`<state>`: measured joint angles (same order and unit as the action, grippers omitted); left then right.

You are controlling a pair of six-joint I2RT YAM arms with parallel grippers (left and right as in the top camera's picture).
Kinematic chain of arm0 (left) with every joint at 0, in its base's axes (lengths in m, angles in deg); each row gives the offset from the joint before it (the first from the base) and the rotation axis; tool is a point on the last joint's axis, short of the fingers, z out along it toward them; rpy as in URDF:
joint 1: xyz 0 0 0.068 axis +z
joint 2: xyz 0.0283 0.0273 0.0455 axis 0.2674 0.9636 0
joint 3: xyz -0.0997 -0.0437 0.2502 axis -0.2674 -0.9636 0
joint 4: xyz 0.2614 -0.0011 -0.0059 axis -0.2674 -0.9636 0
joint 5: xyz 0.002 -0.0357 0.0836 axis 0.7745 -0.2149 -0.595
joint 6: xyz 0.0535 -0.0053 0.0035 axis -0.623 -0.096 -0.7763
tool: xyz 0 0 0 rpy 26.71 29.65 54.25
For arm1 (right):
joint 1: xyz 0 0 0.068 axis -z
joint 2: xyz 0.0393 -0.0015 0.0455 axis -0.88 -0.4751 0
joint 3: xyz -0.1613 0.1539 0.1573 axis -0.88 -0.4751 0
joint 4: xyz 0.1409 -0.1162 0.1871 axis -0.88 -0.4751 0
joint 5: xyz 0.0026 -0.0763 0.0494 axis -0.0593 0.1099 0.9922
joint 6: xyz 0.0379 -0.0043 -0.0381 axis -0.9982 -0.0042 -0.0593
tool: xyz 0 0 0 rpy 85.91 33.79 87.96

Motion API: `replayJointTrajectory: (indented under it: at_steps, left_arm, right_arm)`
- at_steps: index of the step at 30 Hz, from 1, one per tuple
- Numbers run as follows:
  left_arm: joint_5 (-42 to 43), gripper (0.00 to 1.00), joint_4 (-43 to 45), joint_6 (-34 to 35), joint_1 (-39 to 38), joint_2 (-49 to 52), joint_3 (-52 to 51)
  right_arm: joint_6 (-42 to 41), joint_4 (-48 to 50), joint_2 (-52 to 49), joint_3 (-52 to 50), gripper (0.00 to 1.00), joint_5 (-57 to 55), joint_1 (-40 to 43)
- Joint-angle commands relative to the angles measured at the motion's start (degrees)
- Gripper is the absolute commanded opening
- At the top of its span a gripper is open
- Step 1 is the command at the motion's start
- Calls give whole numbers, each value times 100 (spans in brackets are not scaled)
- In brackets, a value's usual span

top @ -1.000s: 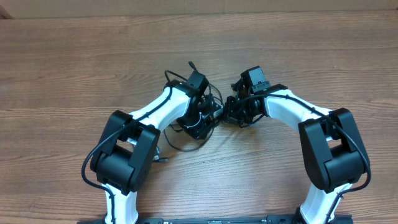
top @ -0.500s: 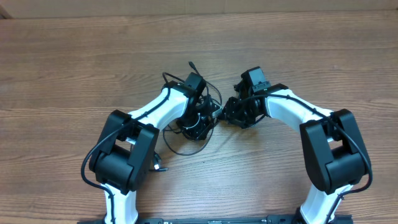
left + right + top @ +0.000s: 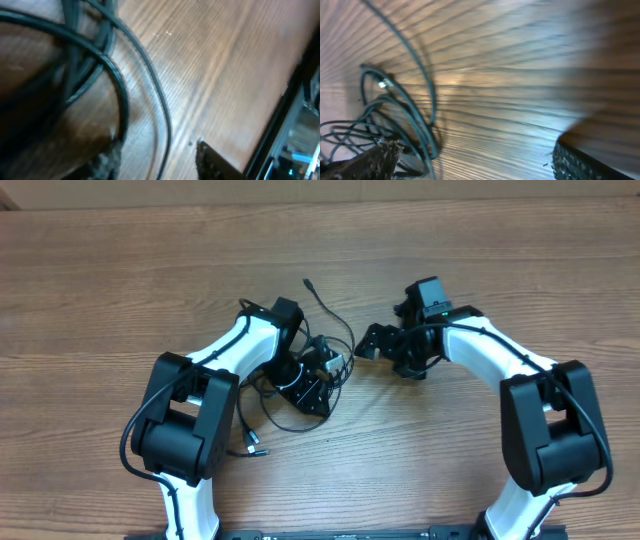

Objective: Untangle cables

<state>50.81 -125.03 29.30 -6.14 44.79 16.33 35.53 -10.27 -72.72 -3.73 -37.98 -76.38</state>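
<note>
The left gripper will next grab the thicker curved piece of cable at the outer edge of the knot to untangle it, which will lift that piece above the other cables.
The cables (image 3: 283, 376) lie as a loose knot of thin black cords on the wood, mostly under my left wrist. One strand curves up to a plug tip (image 3: 306, 282), and another ends in a small plug (image 3: 256, 446) near the left arm. My left gripper (image 3: 318, 370) hovers low over the bundle, open. In the left wrist view a single strand (image 3: 166, 131) runs on the table between its fingers (image 3: 214, 162), unclamped. My right gripper (image 3: 375, 345) stands open to the right of the knot. The right wrist view has the cables (image 3: 395, 120) beside its left finger (image 3: 370, 161) and bare wood between the pads.
The wooden table (image 3: 480, 240) stretches all round the knot. The white and black arms reach in from the near edge, the left arm (image 3: 185, 420) on one side and the right arm (image 3: 545, 420) on the other. The two wrists are about a hand's width apart.
Both grippers have gone from shut to open. The left wrist shifted left and the right gripper drew back to the right. The bundle slackened, spreading down and to the left.
</note>
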Motion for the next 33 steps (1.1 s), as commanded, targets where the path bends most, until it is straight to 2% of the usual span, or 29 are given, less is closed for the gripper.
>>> replayJointTrajectory:
  at_steps: [1,4,7,14,17,21,22,24,25,29,33]
  left_arm:
    - [219,61,79,-472,-24,-31,-136]
    - [144,60,374,-227,-59,-31,-278]
    - [-431,59,813,433,-208,-31,-463]
    - [-1073,50,868,577,-625,-31,-476]
    - [-1694,48,942,1167,-811,-31,-476]
    - [-2365,23,1084,1805,-957,-31,-479]
    - [-2402,17,1110,1832,-975,-31,-479]
    - [-2400,11,1128,1832,-984,-31,-479]
    - [-2400,4,1126,1829,-984,-31,-479]
    - [-2385,4,1137,1827,-979,-127,-446]
    - [-2107,4,1303,1823,-977,-706,-422]
  right_arm:
    - [22,-278,-149,-125,97,-721,155]
    - [22,-533,-149,-118,98,-942,166]
    - [17,-933,-149,-59,98,-1386,164]
    - [-2,-1335,-149,-59,98,-1685,164]
    - [-28,-1443,-149,-59,98,-1687,160]
    - [-155,-1585,-149,-61,100,-1794,160]
    - [-155,-1585,-149,-61,100,-1792,160]
    - [-166,-1576,-149,-61,100,-1790,160]
    - [-175,-1565,-149,-61,100,-1788,160]
    - [-168,-1541,-149,-61,100,-1788,160]
    - [-127,-1495,-149,-61,100,-1738,160]
